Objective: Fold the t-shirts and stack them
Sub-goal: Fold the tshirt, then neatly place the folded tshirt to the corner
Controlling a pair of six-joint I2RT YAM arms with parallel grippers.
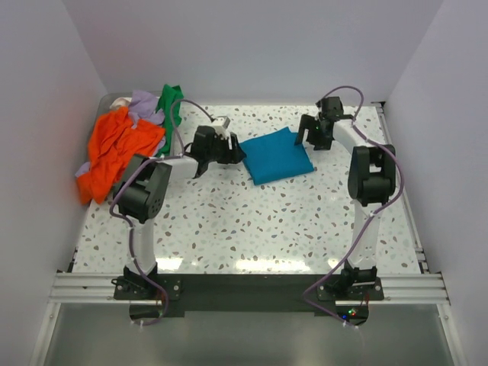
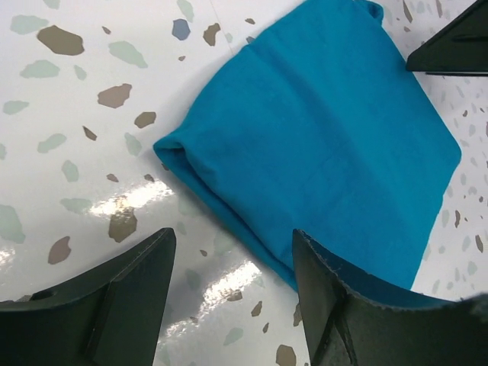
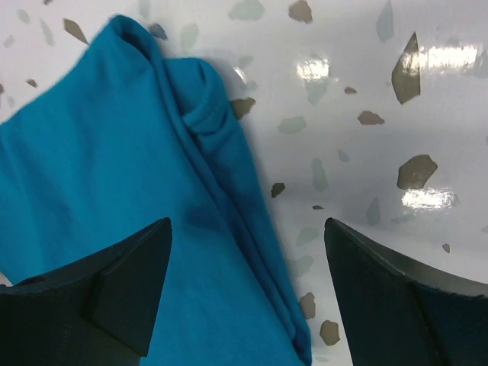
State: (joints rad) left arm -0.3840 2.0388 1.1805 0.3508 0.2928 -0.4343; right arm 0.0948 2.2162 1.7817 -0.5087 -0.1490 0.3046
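The teal-blue t-shirt is folded. My right gripper should next grab it by its layered side edge to slide it flat, still folded, to the stacking spot.
The teal-blue t-shirt (image 1: 278,155) lies folded into a flat rectangle at the back middle of the table. My left gripper (image 1: 232,150) is open and empty at its left edge; in the left wrist view the gripper (image 2: 232,252) stands over the near edge of the teal shirt (image 2: 320,145). My right gripper (image 1: 311,137) is open and empty above its right edge; in the right wrist view the gripper (image 3: 248,236) straddles the layered edge of the teal shirt (image 3: 114,191). The orange t-shirt (image 1: 114,152), lavender t-shirt (image 1: 141,107) and green t-shirt (image 1: 169,103) lie crumpled in a heap at back left.
The speckled table (image 1: 244,221) is walled by white panels on the left, back and right. The heap of shirts lies in a grey bin by the left wall. A metal rail (image 1: 244,286) runs along the near edge by the arm bases.
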